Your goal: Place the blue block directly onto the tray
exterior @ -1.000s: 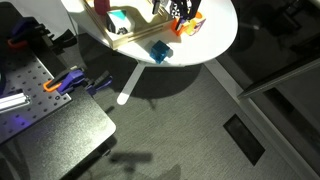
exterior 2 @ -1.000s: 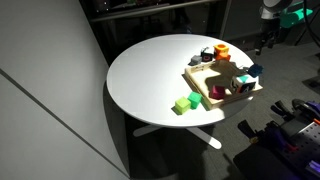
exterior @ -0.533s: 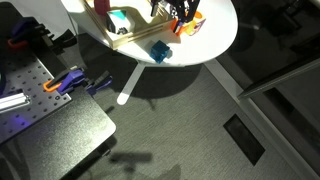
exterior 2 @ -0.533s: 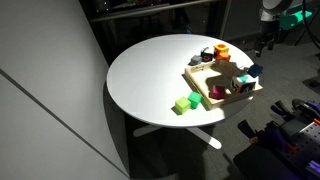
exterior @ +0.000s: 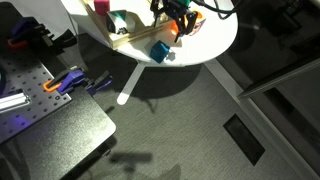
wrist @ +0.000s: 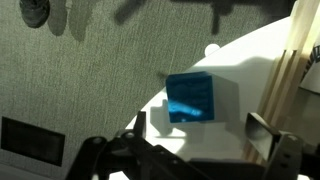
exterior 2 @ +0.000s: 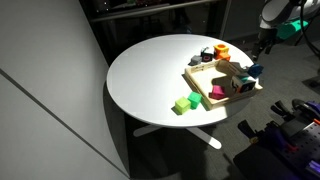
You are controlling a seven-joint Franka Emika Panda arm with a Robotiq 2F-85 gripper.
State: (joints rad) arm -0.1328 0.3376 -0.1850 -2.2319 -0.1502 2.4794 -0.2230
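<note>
My gripper needs to come down before it closes on the block. My fingers still have a gap between them and the top of the blue block (exterior: 160,51) (wrist: 190,97) in an exterior view.
The blue block (wrist: 190,97) is a small solid blue cube on the white table, close to the table's edge. In an exterior view it (exterior 2: 253,70) sits just beside the right end of the light-wood tray (exterior 2: 200,80). The tray's rim (wrist: 297,60) runs down the right of the wrist view. My gripper (wrist: 200,130) is open and empty above the block, with dark fingers (wrist: 138,125) on either side, apart from it. The gripper also shows in both exterior views (exterior: 173,12) (exterior 2: 263,40). The block itself is visible in the overhead exterior view.
The tray holds several small coloured pieces (exterior 2: 232,85). An orange cup-like item (exterior 2: 222,50) stands at the tray's far end. Green blocks (exterior 2: 183,103) lie on the table beside the tray. The floor drops away past the table edge (wrist: 80,80).
The arm has shifted slightly over the tray end and the block. The blue block has not moved.
</note>
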